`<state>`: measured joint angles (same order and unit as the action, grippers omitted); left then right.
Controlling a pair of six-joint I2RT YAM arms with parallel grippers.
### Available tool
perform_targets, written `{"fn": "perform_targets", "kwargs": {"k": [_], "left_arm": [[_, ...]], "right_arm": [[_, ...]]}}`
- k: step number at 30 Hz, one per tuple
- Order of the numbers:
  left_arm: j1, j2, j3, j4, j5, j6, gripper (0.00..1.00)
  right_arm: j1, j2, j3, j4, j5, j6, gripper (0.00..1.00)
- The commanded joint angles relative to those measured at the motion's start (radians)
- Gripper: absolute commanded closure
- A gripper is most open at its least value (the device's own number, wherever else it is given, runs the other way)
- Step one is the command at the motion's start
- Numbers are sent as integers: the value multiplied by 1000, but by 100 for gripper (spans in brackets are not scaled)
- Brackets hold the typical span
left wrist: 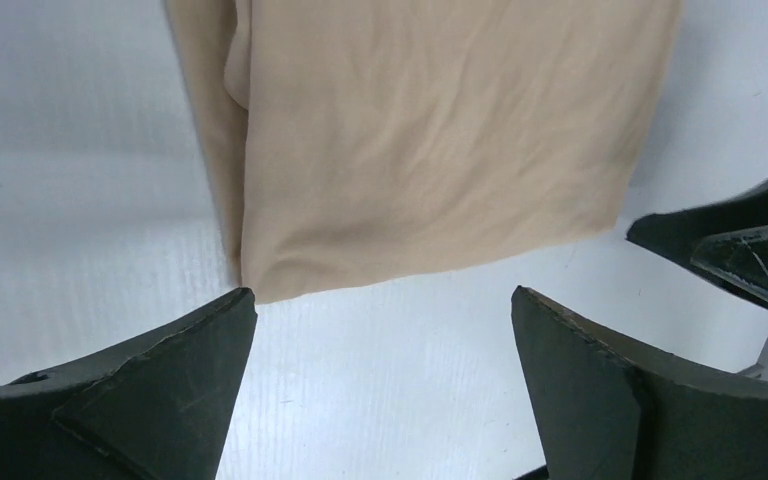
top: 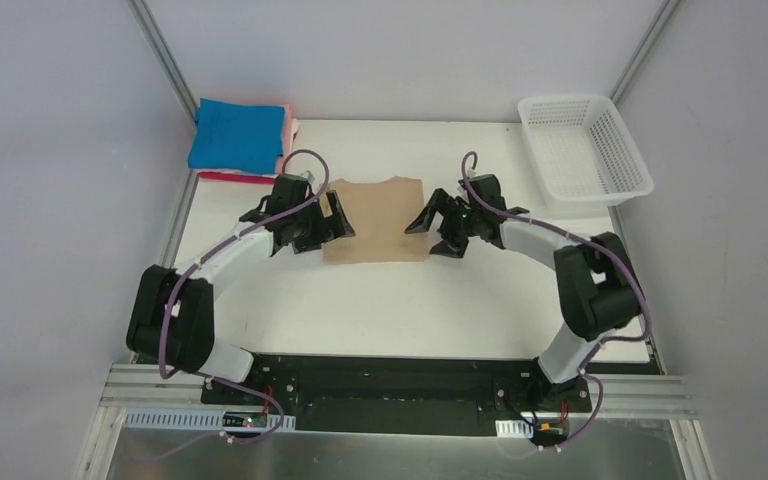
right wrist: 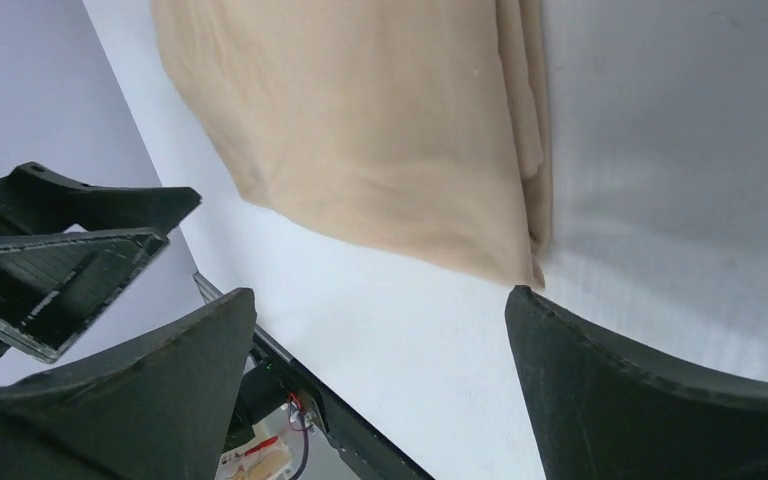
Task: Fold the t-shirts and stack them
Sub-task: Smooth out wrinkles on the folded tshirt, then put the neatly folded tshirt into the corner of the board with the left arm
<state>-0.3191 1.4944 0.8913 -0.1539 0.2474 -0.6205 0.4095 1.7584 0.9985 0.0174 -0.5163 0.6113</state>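
Observation:
I should next lay the folded tan t-shirt flat on top of the stack, so I should grab it with my left gripper by its side edge nearest the stack.
A tan t-shirt [top: 377, 221], folded into a rough rectangle, lies flat on the white table between both grippers. It also shows in the left wrist view [left wrist: 430, 140] and in the right wrist view [right wrist: 380, 130]. My left gripper [top: 328, 222] is open and empty at the shirt's left edge. My right gripper [top: 432, 228] is open and empty at its right edge. A stack of folded shirts sits at the back left: bright blue [top: 235, 135] on top, pink [top: 285, 130] below, and red [top: 222, 177] at the bottom edge.
A white plastic mesh basket [top: 585, 147] stands at the back right. Grey walls close in the table [top: 380, 310] on left, right and back. The arms' black base rail [top: 390, 385] runs along the near edge.

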Motion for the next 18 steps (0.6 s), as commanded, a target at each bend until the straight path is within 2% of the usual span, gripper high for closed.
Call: {"fn": "perform_targets", "kwargs": {"k": [1,5,13,18], "left_arm": [[11,-112,37,-60,-140,72,1],[62,1,128,-100,-201,78,1],[144,348,406,-151,-86,125,1],[144,433,460,-170,8,144,1]], "right_arm": [[-9,-223,-28,-114,137,-81,1],[-24,-362,-97,-161,289,-113,0],[-72,-533,-191,-194,349,-127,1],[-77,-548,-193,-216,372,-145,1]]}}
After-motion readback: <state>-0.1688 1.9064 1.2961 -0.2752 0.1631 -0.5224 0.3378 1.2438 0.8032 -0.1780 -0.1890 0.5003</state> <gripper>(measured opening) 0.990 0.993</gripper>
